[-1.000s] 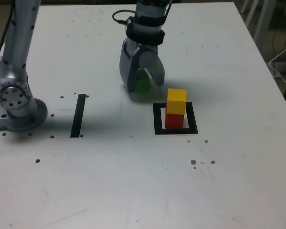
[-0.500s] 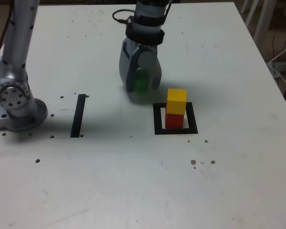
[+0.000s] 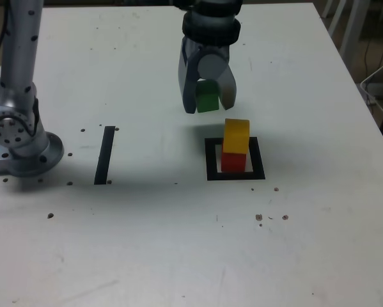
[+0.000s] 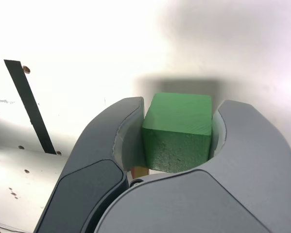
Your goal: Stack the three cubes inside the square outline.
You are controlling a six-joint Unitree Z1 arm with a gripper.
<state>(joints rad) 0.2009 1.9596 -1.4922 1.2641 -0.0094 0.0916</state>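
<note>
The green cube's base hangs short and would miss the yellow cube if I opened now. My gripper should keep holding the green cube (image 3: 207, 98) and move it about 2 cm up and about 10 cm across, over the yellow cube's top (image 3: 237, 126), before it lets go.
My gripper (image 3: 208, 101) is shut on the green cube (image 3: 207, 98), which hangs above the table, up and to the exterior view's left of the stack. The wrist view shows the green cube (image 4: 178, 131) clamped between both grey fingers (image 4: 113, 145). A yellow cube (image 3: 236, 135) sits on a red cube (image 3: 233, 160) inside the black square outline (image 3: 211, 160) with its white centre.
A straight black strip (image 3: 105, 154) lies on the white table to the exterior view's left of the outline, also seen as a black strip (image 4: 29, 106) in the wrist view. The arm's grey base (image 3: 22, 144) stands at the exterior view's far left. Small dark specks dot the table.
The gripper closed on the green cube, lifted it off the table and carried it toward the exterior view's right, nearer the stack. The stack has not moved.
</note>
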